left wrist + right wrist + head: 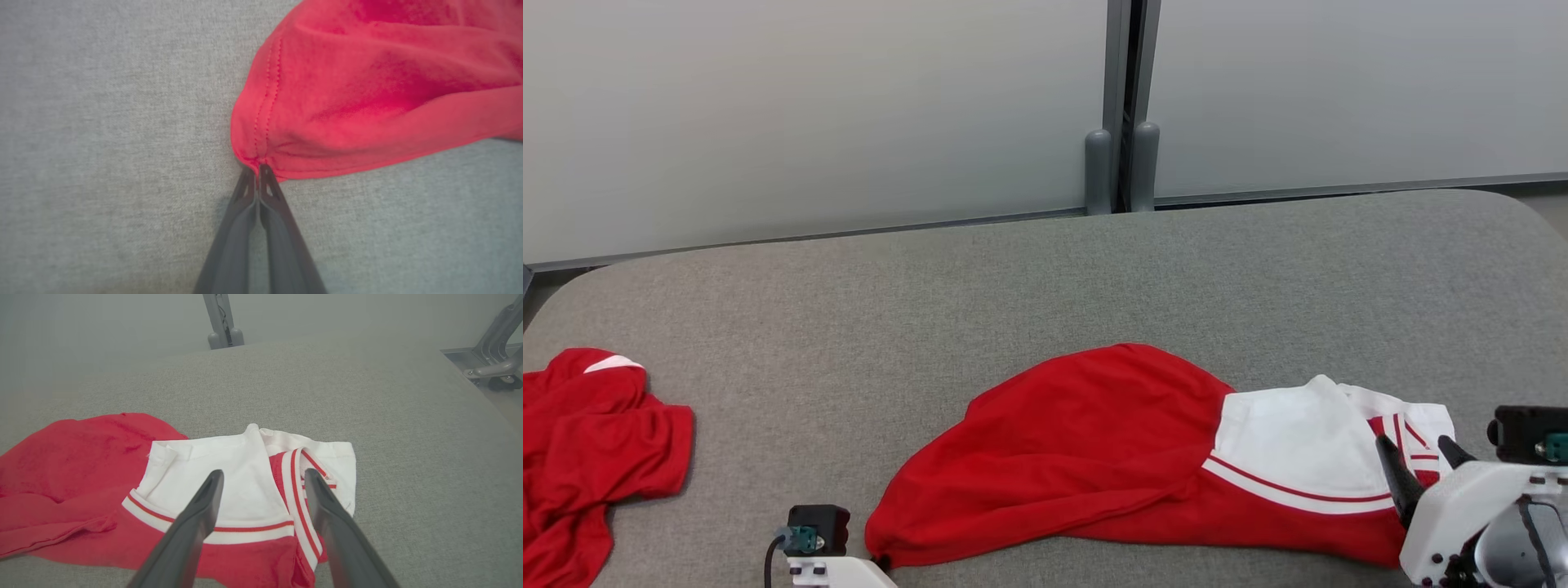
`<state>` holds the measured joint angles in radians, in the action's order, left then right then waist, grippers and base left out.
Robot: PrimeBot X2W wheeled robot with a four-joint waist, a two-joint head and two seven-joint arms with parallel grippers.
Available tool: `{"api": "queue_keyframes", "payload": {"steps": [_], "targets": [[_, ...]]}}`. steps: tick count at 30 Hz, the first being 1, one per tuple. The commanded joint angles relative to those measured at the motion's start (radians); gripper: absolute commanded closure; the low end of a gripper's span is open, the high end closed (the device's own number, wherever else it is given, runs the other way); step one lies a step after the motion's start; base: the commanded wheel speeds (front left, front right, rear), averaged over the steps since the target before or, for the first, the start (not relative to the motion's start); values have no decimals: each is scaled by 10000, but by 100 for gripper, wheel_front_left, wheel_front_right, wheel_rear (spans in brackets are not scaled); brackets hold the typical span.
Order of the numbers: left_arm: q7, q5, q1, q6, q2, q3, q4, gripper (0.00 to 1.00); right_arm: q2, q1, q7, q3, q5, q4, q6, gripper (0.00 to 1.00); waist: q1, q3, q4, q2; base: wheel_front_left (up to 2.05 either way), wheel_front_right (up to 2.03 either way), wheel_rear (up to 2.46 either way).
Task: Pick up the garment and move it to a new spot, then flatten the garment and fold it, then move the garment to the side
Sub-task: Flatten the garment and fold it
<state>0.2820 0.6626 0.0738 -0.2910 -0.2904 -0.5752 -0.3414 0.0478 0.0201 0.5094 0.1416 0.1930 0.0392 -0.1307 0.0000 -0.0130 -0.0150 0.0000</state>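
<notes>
My right gripper grabs the red shirt [88,465] by the white cloth at its right end next, to flatten the shirt.
The garment [1094,441] is a red shirt with white shoulders and red-striped white trim, lying bunched at the front middle of the grey table [1013,278]. My left gripper [257,168] is shut, its tips pinching the red hem corner [253,157] at the garment's lower left. My right gripper [1421,453] stands open above the white collar end [286,465] of the garment [196,486], with its fingers [196,514] spread and holding nothing.
A second red garment [588,449] lies crumpled at the table's left edge. Pale wall panels with a grey post [1123,163] stand behind the table. A metal frame [494,347] shows past the table's right edge.
</notes>
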Motion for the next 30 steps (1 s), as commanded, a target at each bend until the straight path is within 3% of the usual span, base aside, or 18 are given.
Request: {"api": "queue_keyframes", "payload": {"steps": [1,12,13,15,17,18,22,26,30], "targets": [[-15,62,194,71,19,35,-59,100,51,-362,230,-81,10,-104,-2,0,0,-103,2,0,0,0,0],[-110,97,475,154,-131,114,273,100,53,-3506,2391,7,-1194,-2807,-2,0,0,-849,251,0,0,0,0],[-106,102,511,158,-131,106,291,100,45,-3748,2476,-13,-1270,-3081,-2,4,0,-909,283,0,0,0,0],[-95,87,585,189,-121,79,332,100,54,-4111,2663,102,-1441,-3538,-2,33,0,-1053,367,0,0,0,0],[-75,82,639,213,-78,37,361,100,44,-4377,2770,93,-1555,-3878,-2,36,0,-1158,452,0,0,0,0],[-64,79,705,225,-61,22,377,100,51,-4493,2831,165,-1621,-4012,-2,43,0,-1226,486,0,0,0,0],[-115,106,882,228,-5,53,399,100,53,-4739,3110,317,-1800,-4464,-2,36,0,-1385,561,0,0,0,0],[-153,127,977,263,4,52,374,100,56,-4946,3415,305,-1864,-4814,-2,45,0,-1494,599,0,0,0,0],[-189,132,1060,247,26,40,349,100,56,-5064,3426,323,-1939,-4920,-2,67,0,-1597,630,0,0,0,0]]}}
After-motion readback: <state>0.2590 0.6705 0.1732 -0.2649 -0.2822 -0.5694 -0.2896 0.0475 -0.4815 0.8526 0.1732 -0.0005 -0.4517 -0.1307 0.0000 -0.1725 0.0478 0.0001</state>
